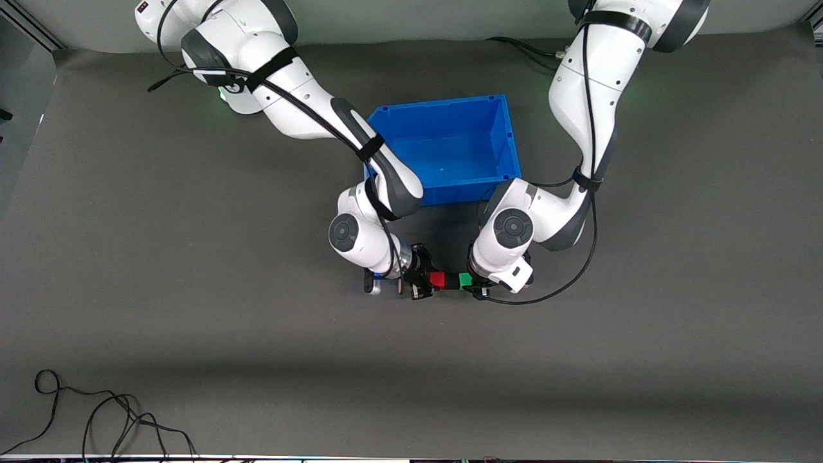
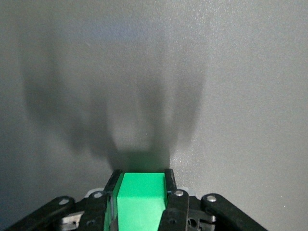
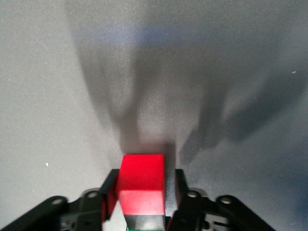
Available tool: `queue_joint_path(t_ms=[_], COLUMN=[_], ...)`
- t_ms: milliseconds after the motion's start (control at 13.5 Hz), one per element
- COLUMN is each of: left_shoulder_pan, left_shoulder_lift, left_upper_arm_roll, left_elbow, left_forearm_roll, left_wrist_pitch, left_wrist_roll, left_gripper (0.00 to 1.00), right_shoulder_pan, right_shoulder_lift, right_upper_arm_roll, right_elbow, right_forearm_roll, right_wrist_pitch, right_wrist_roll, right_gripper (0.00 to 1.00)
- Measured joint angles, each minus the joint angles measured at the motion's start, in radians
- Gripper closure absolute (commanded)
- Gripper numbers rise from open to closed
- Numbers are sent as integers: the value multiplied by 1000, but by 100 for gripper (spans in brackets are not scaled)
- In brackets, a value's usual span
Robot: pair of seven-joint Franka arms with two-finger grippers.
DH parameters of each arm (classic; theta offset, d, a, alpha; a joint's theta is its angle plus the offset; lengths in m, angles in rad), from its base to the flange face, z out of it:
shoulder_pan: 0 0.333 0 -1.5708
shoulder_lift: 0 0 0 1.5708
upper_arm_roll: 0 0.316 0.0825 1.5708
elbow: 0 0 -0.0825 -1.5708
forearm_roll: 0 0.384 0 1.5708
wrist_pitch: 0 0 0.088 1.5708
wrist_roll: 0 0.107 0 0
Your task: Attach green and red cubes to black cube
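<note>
The green cube point(image 1: 465, 280) sits flush against the black cube in the front view and would stay there. My left gripper needs to open.
In the front view the red cube point(image 1: 437, 279), the black cube point(image 1: 451, 281) and the green cube point(image 1: 465, 280) stand in one row, touching, over the bare table in front of the blue bin. My right gripper point(image 1: 429, 281) is shut on the red cube point(image 3: 142, 183). In the right wrist view the black cube point(image 3: 144, 222) sits against the red one. My left gripper point(image 1: 472, 284) is shut on the green cube point(image 2: 140, 199). The black cube is hidden in the left wrist view.
An open blue bin point(image 1: 501, 132) stands farther from the front camera than the cubes, between the two arms. A loose black cable point(image 1: 96, 418) lies near the table's front edge at the right arm's end.
</note>
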Motion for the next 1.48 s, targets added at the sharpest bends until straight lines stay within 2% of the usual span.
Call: queue_joint_path(t_ms=[74, 369, 591, 739, 960, 1034, 1256, 1477], left_shoulder_pan=[-1, -20, -8, 27, 108, 137, 229, 309], left_shoulder_lift=[0, 0, -15, -69, -176, -207, -278, -350], left_upper_arm_roll=[0, 2, 30, 38, 41, 42, 45, 61], left_elbow=[1, 14, 55, 66, 65, 63, 56, 53], left_forearm_roll=[5, 29, 43, 47, 47, 49, 53, 69], left_wrist_pitch=[0, 7, -19, -114, -274, -316, -449, -597], left_wrist_roll=[0, 0, 32, 145, 265, 300, 543, 873], left_gripper=[0, 0, 0, 0, 0, 0, 0, 0], right_shoulder_pan=[0, -1, -14, -22, -32, -33, -35, -38], right_shoulder_lift=[0, 0, -22, -67, -160, -189, -279, -373], right_upper_arm_roll=[0, -4, -38, -93, -176, -206, -328, -435], right_elbow=[0, 13, 17, 10, 2, 0, -8, -16], right_forearm_roll=[0, 0, -3, -47, -232, -261, -277, -293], right_wrist_pitch=[0, 3, -4, -86, -305, -380, -584, -734], right_wrist_roll=[1, 2, 2, 0, -33, -80, -304, -526], right_gripper=[0, 0, 0, 0, 0, 0, 0, 0])
